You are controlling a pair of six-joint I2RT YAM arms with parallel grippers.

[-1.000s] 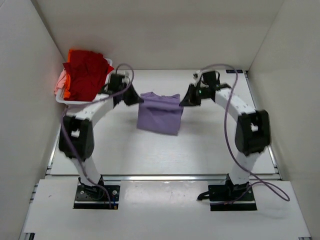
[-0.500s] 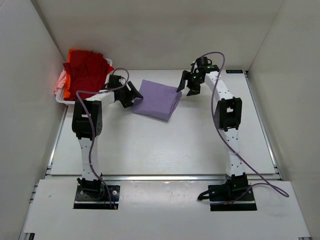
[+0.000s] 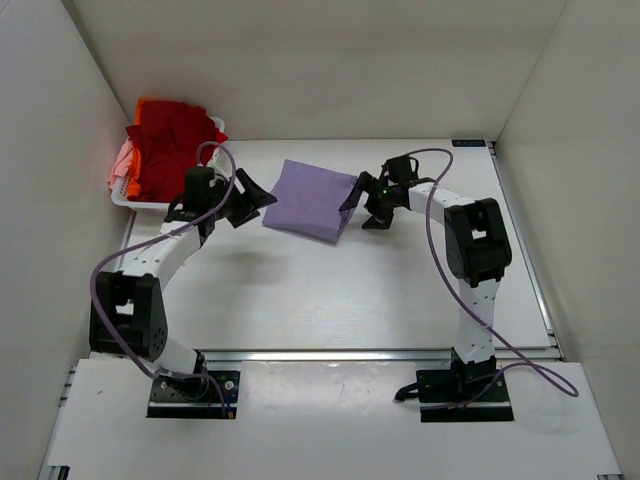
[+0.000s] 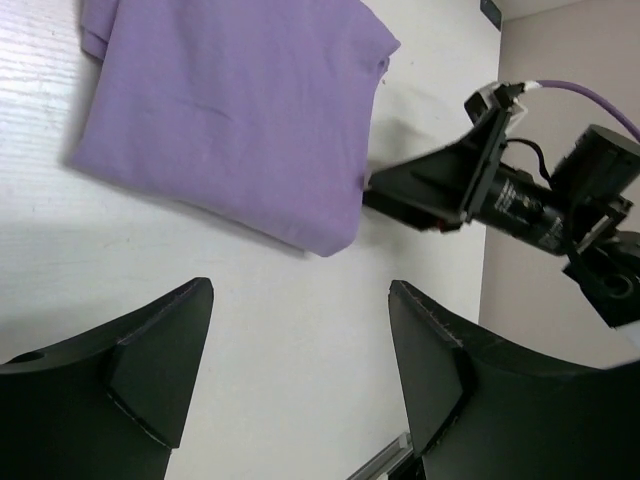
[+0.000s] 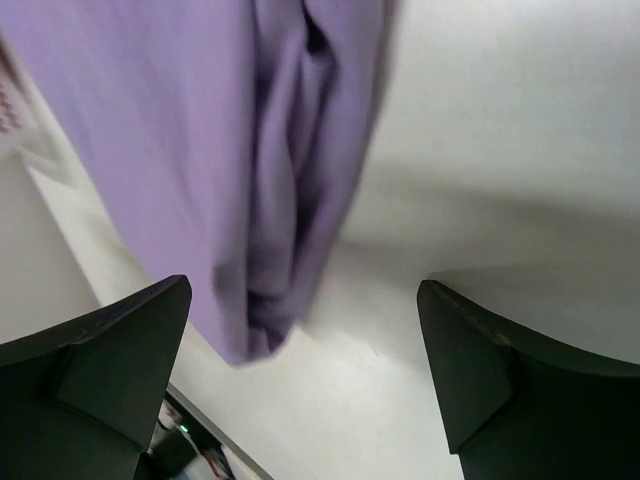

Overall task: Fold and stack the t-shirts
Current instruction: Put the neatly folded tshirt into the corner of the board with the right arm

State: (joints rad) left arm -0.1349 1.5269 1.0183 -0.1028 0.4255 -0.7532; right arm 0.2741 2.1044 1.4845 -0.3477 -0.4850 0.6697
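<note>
The right gripper grabs the lavender t-shirt by its layered folded edge point(image 3: 347, 213) point(image 5: 286, 245) next. Then I drag the t-shirt, still folded, for stacking.
A lavender t-shirt point(image 3: 311, 199) lies folded flat on the white table point(image 3: 330, 290), toward the back middle. My left gripper point(image 3: 254, 197) stands open just off its left edge, with nothing between the fingers. In the left wrist view the shirt point(image 4: 230, 110) lies beyond the open left gripper point(image 4: 300, 290). My right gripper point(image 3: 356, 199) is open at the shirt's right edge. The right wrist view shows the layered folded edge of the shirt point(image 5: 290, 150) ahead of the empty right gripper point(image 5: 305, 290). Red point(image 3: 170, 145), orange point(image 3: 165, 103) and pale pink point(image 3: 121, 160) t-shirts are heaped in the basket.
A white plastic basket point(image 3: 135, 203) sits at the back left corner against the left wall. White walls enclose the table on the left, back and right. A metal rail point(image 3: 330, 354) runs along the table's near edge.
Both grippers have opened and let go of the lavender shirt. It hung between them a second ago and now lies folded on the table. The right arm has dropped low, and the left has risen a little and drawn slightly away.
</note>
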